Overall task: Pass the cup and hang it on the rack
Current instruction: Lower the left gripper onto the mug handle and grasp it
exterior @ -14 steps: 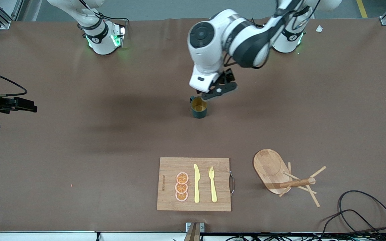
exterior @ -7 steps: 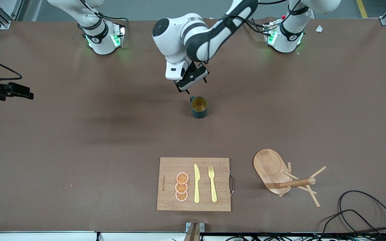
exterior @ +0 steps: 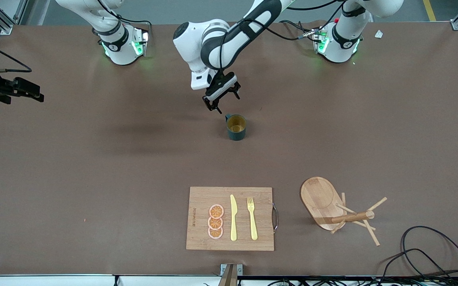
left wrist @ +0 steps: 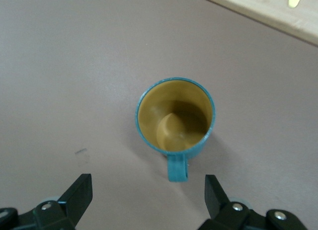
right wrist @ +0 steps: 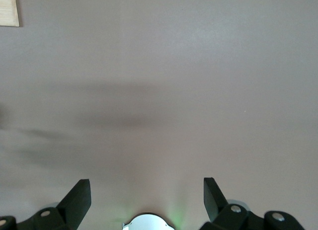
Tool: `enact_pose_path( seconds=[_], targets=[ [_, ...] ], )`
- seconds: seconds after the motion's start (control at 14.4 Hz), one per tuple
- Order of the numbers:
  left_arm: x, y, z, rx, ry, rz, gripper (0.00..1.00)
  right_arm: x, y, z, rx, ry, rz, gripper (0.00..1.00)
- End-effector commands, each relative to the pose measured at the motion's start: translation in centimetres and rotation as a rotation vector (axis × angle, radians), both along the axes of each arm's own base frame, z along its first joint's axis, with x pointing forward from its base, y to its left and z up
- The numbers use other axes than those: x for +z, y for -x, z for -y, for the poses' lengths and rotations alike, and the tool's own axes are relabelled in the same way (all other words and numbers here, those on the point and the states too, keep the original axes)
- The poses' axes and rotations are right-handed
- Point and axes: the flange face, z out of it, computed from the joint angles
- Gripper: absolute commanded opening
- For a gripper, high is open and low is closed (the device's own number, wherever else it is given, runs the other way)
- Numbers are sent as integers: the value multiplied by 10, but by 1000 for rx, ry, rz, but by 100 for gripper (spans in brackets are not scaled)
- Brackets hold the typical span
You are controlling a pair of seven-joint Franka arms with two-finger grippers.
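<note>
My left gripper grabs the teal cup by its handle next, which leaves the cup's opening free to hang on the rack.
The dark teal cup stands upright on the brown table, its yellowish inside showing. In the left wrist view the cup points its small handle at the gap between my open fingers. My left gripper hangs open and empty just over the table beside the cup's handle. The wooden rack is nearer the front camera, toward the left arm's end. My right gripper is open and empty over the table's edge at the right arm's end.
A wooden cutting board with orange slices, a yellow knife and a fork lies near the front edge, beside the rack; its corner shows in the right wrist view. Black cables lie at the front corner past the rack.
My left gripper has swung down across, above the cup, to its handle side, open, with the arm turning. My right gripper has shifted toward the bases' side of the table.
</note>
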Motion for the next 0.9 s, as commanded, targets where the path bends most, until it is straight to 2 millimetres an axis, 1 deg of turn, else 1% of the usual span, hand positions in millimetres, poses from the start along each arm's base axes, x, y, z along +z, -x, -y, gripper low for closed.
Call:
enact_pose_path(
  seconds=[0.0,0.07,0.14,0.21,0.28,0.42,0.49,0.62,0.69,0.76,0.83],
  targets=[
    [-20,27,17,0,-1,126,100,14,26,-3,17,-21,36,100],
    [-31,34,20,-11,-7,165,100,20,33,-2,18,-20,42,100],
    [-37,38,19,-15,-14,172,100,24,37,0,16,-20,42,100],
    [-45,48,19,-35,-29,168,100,31,41,4,15,-19,47,100],
    [-50,58,19,-55,-43,168,100,40,46,9,9,-20,52,100],
    [-61,66,13,-92,-74,188,99,59,49,15,-3,-15,62,100],
    [-64,64,12,-110,-82,210,99,64,49,20,-16,-16,72,100],
    [-70,62,12,-125,-93,224,99,65,48,19,-16,-19,74,100],
    [-71,59,11,-132,-96,235,98,65,46,13,-4,-15,77,100],
    [-75,57,10,-141,-105,244,97,66,45,5,9,-9,82,100],
    [-78,54,9,-143,-111,252,97,69,41,3,6,-5,90,100]
  ],
)
